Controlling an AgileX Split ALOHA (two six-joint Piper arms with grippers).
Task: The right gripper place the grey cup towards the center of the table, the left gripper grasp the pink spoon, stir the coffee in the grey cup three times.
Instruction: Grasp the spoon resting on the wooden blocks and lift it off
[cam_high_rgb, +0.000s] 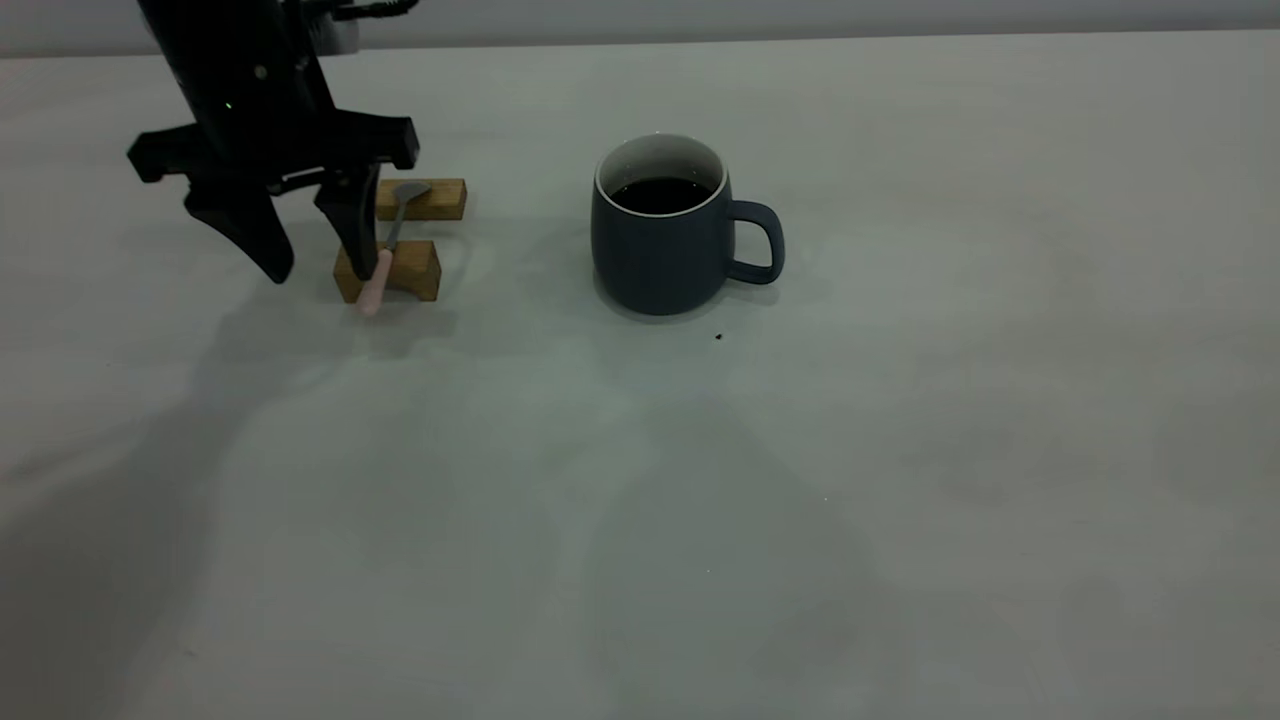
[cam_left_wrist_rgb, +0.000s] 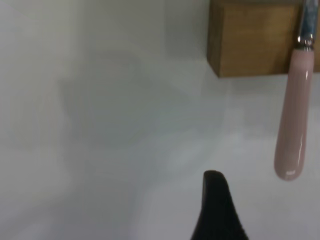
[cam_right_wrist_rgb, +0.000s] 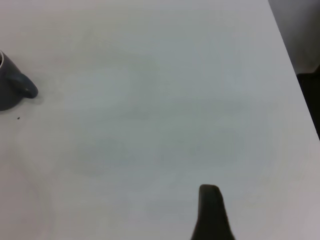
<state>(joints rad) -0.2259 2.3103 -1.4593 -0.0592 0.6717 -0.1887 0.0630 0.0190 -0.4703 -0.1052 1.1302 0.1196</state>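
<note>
The pink handle lies beyond my left gripper's fingers and closing now would miss it, so it is too early to close; I should lower the gripper about 5 cm toward it first.
The grey cup stands upright near the middle of the table, handle to the right, with dark coffee inside. Its edge and handle also show in the right wrist view as the cup. The pink spoon lies across two tan wooden blocks, handle end toward the front. My left gripper hangs open over the near block, one finger close beside the spoon's handle and the other well to its left. In the left wrist view the pink spoon lies beside one dark finger. The right gripper shows only as a single finger, far from the cup, holding nothing.
The two wooden blocks, near and far, sit at the left rear. A tiny black speck lies in front of the cup. The table's right edge borders a dark floor.
</note>
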